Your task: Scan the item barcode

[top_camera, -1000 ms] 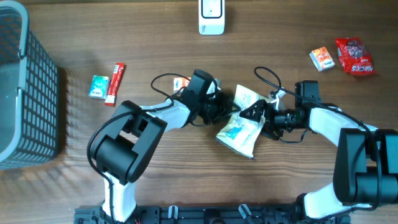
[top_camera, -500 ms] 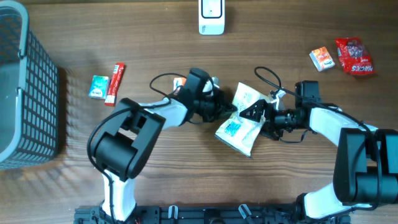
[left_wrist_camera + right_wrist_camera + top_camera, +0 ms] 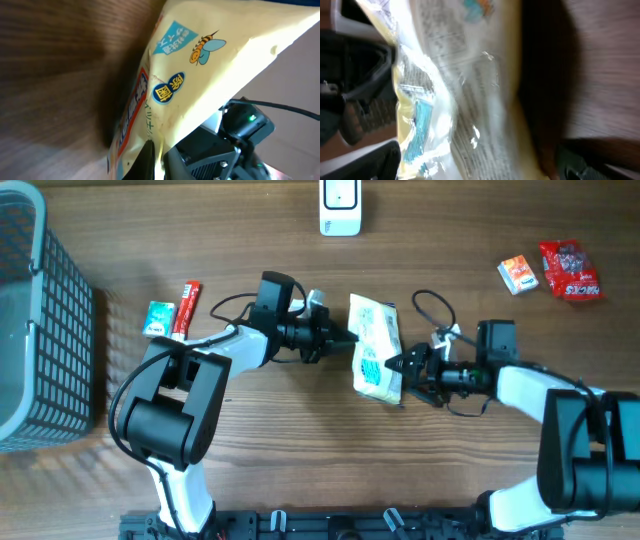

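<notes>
I need to grab the packet's edge opposite my left gripper next, using my right gripper. That will leave the packet's printed back free for scanning the barcode.
The item is a pale yellow packet (image 3: pixel 374 345) with blue print, held just above the middle of the table. My left gripper (image 3: pixel 345 340) is shut on its left edge. In the left wrist view the packet (image 3: pixel 200 65) shows a bee drawing, and its edge is pinched by my left gripper (image 3: pixel 159 162). My right gripper (image 3: pixel 400 367) stands open at the packet's lower right corner. In the right wrist view the packet's printed back (image 3: pixel 470 90) fills the space between the wide-set fingers (image 3: pixel 372 162). A white scanner (image 3: pixel 340 207) stands at the table's far edge.
A grey basket (image 3: pixel 30 330) stands at the left edge. A small green packet (image 3: pixel 158 318) and a red stick (image 3: pixel 185 313) lie left of my left arm. An orange box (image 3: pixel 518 274) and a red packet (image 3: pixel 570 270) lie at the far right.
My left gripper has shut on the packet and carried it up and to the left, turning it upright in the overhead view. My right gripper stayed open and did not move.
</notes>
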Robot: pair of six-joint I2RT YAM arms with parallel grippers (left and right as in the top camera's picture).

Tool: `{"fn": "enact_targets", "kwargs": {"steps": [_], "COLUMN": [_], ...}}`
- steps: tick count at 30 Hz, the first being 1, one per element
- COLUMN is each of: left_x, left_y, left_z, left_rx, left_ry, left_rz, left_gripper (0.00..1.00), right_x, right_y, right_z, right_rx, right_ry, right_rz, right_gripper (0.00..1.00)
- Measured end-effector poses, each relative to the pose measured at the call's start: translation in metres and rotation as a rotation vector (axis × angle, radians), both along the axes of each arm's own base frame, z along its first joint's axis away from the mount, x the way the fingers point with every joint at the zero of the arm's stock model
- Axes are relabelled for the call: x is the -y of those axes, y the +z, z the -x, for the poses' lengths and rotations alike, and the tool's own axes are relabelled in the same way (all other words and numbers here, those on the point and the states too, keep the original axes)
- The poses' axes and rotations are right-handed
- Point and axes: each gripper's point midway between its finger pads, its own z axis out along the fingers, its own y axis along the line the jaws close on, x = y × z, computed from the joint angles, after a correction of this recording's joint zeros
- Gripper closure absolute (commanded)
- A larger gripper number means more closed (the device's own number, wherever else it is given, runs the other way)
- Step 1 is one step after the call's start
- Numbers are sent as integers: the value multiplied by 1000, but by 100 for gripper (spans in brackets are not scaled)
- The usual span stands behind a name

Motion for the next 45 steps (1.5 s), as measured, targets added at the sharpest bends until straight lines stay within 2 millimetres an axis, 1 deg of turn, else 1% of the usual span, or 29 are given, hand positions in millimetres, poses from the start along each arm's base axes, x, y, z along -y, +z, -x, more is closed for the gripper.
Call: {"fn": "enact_targets", "kwargs": {"steps": [3,7,10,14,15,16,17,19,21,23,24,28,35,39,43,45], "left_x": [0,-6,-12,-21,-22,-25,-25,-29,-35,-40,-42,-47,-48,-49,-49,-48], "left_y": [1,-1,-2,-6,-8,-12,-13,-17,-26,-33,-36,-43,-44,-41,-27,-12], "left_z": [5,7,5,6,7,13,14,22,29,34,36,38,37,37,35,32], "left_rx": [-38,-83,-104,-158,-174,-216,-224,-280,-329,-353,-360,-358,-336,-304,-244,-193], "left_ry": [-9,-3,13,38,40,43,43,50,66,77,81,89,83,67,57,57], "left_rz": [12,12,10,-6,-11,-25,-30,-66,-119,-163,-181,-225,-234,-235,-230,-219], "left_gripper": [96,96,96,96,96,96,96,96,96,96,96,96,96,96,96,96], "right_x": [-5,-12,-25,-54,-58,-73,-75,-76,-77,-76,-75,-77,-78,-78,-75,-73], "right_y": [1,2,2,2,3,2,2,-8,-17,-23,-24,-23,-21,-21,-21,-21], "right_z": [-5,-8,-12,-14,-15,-12,-13,-11,-8,-6,-6,-6,-7,-7,-4,-2], "right_rx": [35,35,44,65,63,43,49,4,-43,-60,-55,-50,-40,-35,-60,-83], "right_ry": [-27,-51,-35,18,24,50,53,40,20,11,9,11,12,15,15,13], "right_rz": [-35,-52,-69,-114,-125,-160,-167,-164,-154,-146,-142,-145,-153,-151,-119,-80], "right_gripper": [0,0,0,1,16,27,36,55,74,92,96,96,95,95,95,95]}}
